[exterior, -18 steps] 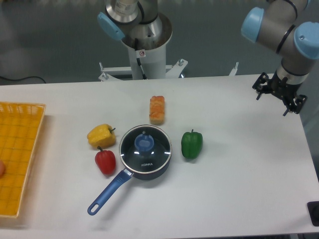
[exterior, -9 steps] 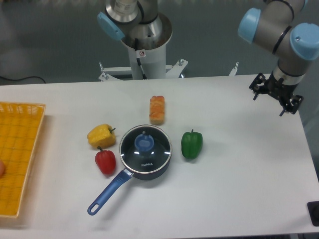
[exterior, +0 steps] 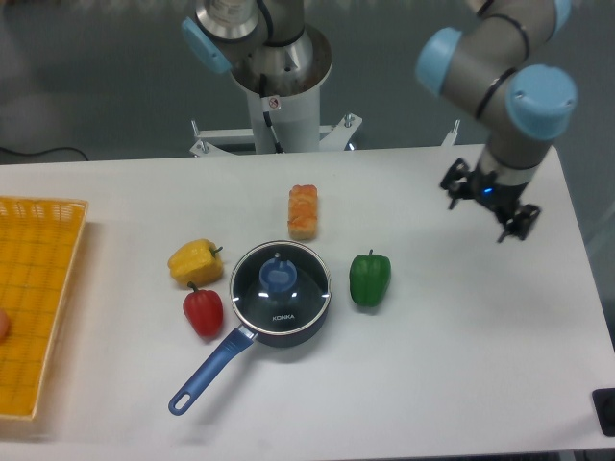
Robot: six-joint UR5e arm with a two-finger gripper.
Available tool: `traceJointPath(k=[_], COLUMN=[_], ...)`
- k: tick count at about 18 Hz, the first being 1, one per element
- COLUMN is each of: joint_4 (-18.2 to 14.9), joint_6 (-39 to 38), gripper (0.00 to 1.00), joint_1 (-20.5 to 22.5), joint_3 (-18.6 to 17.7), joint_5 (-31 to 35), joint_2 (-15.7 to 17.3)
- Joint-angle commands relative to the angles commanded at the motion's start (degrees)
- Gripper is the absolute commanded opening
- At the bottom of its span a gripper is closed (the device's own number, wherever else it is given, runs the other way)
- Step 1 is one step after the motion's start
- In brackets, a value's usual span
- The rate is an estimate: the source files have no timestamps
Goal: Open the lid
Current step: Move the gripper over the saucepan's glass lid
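Note:
My gripper is going to pick up the lid by its raised blue knob (exterior: 279, 275) next. The job is to open the glass lid, which spreads wide and flat across the saucepan (exterior: 274, 331).
The lid (exterior: 281, 288), clear glass with a metal rim and a blue centre knob, lies flat on the dark saucepan (exterior: 274, 331) near the middle of the table. The pan's blue handle (exterior: 206, 374) points to the front left. My gripper (exterior: 488, 206) hangs over the table's right side, well to the right of the pan and beyond the green pepper. Its fingers stand spread apart with nothing between them.
A green pepper (exterior: 370, 279) stands right of the pan. A yellow pepper (exterior: 195, 260) and a red pepper (exterior: 203, 311) sit on its left. An orange bread piece (exterior: 303, 211) lies behind it. A yellow basket (exterior: 36, 298) fills the left edge.
The arm has swung left, carrying the gripper from the table's far right edge toward the pan. The lid and the vegetables have stayed put.

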Motion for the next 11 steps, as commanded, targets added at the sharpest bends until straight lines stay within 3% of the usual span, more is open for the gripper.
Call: traceJointPath(k=[11], joint_4=[2.29], joint_6=[-9.42], gripper=[1.00], joint_1=[-8.62], joint_3=[-3.43], joint_5=[-0.97], joint_2=[2.82])
